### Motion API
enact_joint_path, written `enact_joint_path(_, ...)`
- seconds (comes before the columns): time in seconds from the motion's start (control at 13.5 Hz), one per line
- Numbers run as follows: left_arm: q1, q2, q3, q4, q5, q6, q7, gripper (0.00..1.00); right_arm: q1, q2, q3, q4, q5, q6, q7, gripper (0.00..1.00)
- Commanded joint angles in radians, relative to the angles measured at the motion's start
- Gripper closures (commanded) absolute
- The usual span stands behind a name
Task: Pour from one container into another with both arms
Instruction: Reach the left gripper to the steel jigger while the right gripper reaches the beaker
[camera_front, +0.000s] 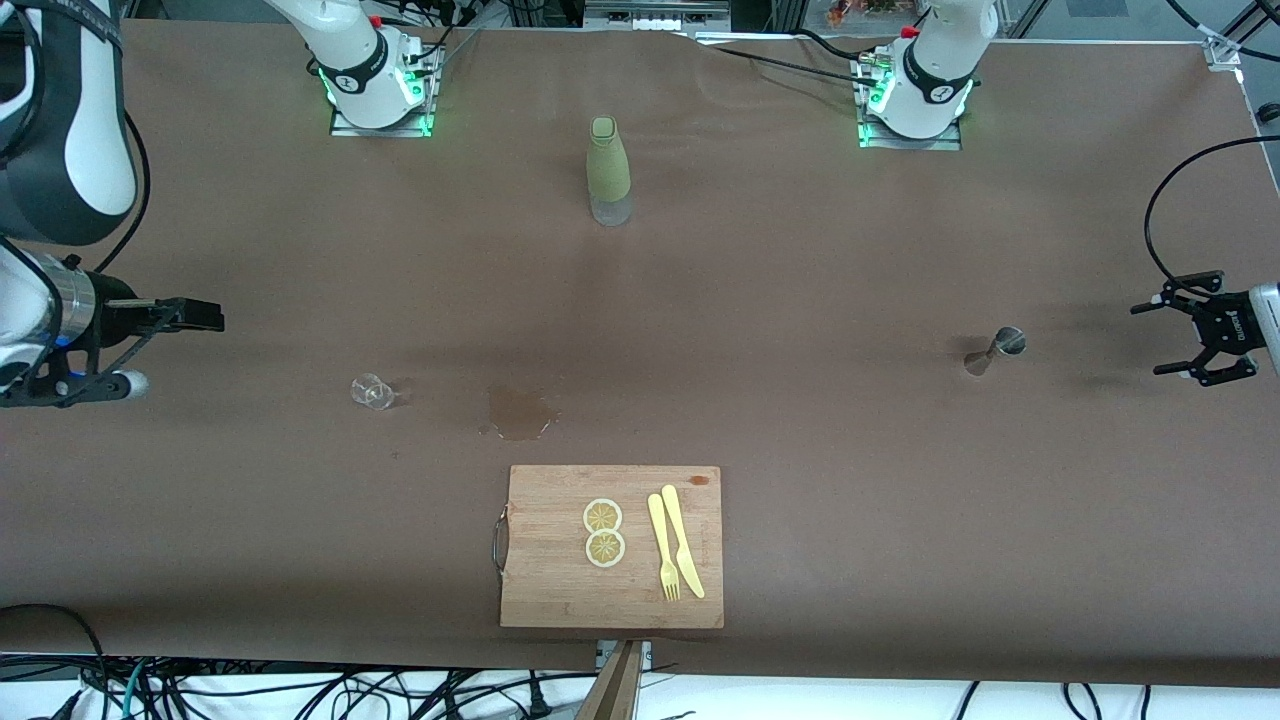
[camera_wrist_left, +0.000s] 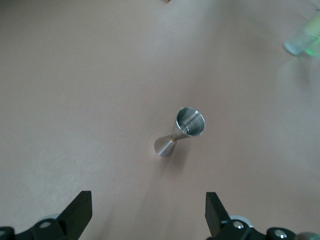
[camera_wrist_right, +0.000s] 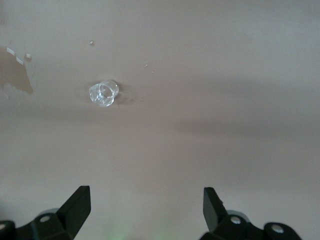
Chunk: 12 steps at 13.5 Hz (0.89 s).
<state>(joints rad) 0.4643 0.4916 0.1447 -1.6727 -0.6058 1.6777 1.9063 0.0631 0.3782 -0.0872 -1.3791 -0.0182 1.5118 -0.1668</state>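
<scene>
The left gripper grabs the jigger by its narrow middle (camera_front: 992, 350) next, which leaves the silver jigger's open top (camera_front: 1010, 341) free for the pour.
The small silver jigger (camera_front: 995, 350) stands on the brown table toward the left arm's end; the left wrist view shows its open top (camera_wrist_left: 182, 131). My left gripper (camera_front: 1147, 339) hovers open beside it near the table's end, with nothing between its fingers (camera_wrist_left: 149, 207). The tiny clear glass cup (camera_front: 372, 391) sits toward the right arm's end and shows in the right wrist view (camera_wrist_right: 103, 93). Beside the cup, my right gripper (camera_front: 170, 350) is open and holds nothing (camera_wrist_right: 146, 202).
A brown liquid puddle (camera_front: 518, 412) lies beside the cup, toward mid-table. A tall olive-green bottle (camera_front: 609, 170) stands between the arm bases. A wooden cutting board (camera_front: 540, 590) nearer the camera carries two lemon slices (camera_front: 603, 532), a yellow fork and a knife.
</scene>
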Motion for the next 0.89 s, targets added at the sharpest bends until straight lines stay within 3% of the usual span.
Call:
enact_joint_path(0.0, 0.025, 0.082, 0.022, 0.001, -0.115, -0.056, 0.257, 0.0, -0.011, 0.005, 0.006, -0.024, 0.014, 0.054, -0.153, 0.0)
enact_joint_path(0.37, 0.024, 0.255, 0.058, 0.005, -0.28, -0.182, 0.578, 0.0, -0.011, 0.045, 0.006, -0.046, 0.017, 0.149, -0.477, 0.0)
enact_joint_path(0.82, -0.03, 0.389, 0.061, 0.016, -0.434, -0.248, 0.787, 0.0, -0.074, 0.08, -0.003, -0.152, 0.266, 0.284, -0.847, 0.0)
